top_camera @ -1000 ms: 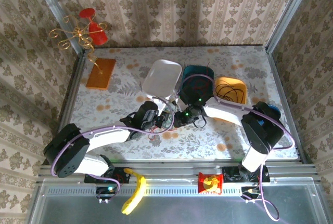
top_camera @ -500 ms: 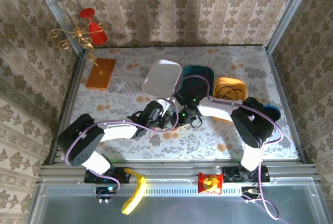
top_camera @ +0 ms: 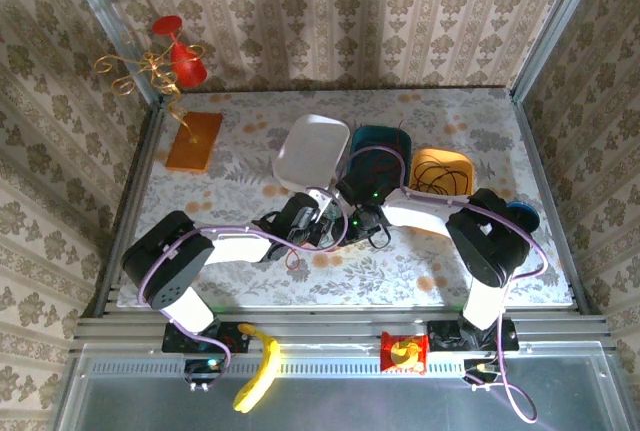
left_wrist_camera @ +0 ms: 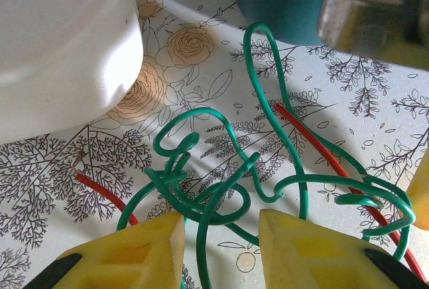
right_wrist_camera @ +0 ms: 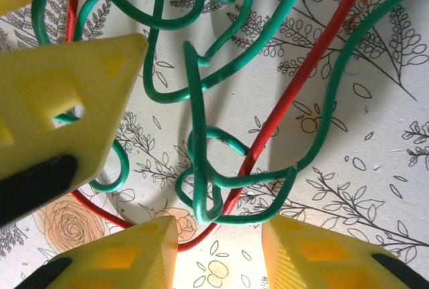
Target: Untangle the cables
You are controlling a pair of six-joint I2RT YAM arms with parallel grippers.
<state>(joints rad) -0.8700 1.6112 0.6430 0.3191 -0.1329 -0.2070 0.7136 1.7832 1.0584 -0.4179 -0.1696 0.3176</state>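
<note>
I need to draw the red cable's loose end out and untangle it, so I should next grab the red cable with my right gripper just past the green loop (right_wrist_camera: 201, 168), opposite that end.
A tangle of green cable (left_wrist_camera: 201, 192) lies on the flowered tablecloth, with a red cable (left_wrist_camera: 314, 143) running under it. My left gripper (left_wrist_camera: 221, 227) is open just above the knot, and one green strand passes between its yellow fingers (left_wrist_camera: 137, 252). From the opposite side, my right gripper (right_wrist_camera: 220, 227) is open too, and a green loop (right_wrist_camera: 201, 168) and the red cable (right_wrist_camera: 295, 94) lie just ahead of its fingertips. In the top view the left gripper (top_camera: 318, 223) and the right gripper (top_camera: 352, 223) meet tip to tip over the tangle (top_camera: 335, 233). A black cable (top_camera: 445, 181) lies in the orange bowl.
A white bowl (top_camera: 312, 151), a teal bowl (top_camera: 378, 143) and an orange bowl (top_camera: 443, 163) stand in a row just behind the grippers. An orange block (top_camera: 194, 141) lies at the back left below a red and gold ornament (top_camera: 165, 59). Metal rails frame the table.
My left arm has swung right and reached further in, bringing its gripper close against the right one over the tangle. The right gripper has shifted only slightly.
</note>
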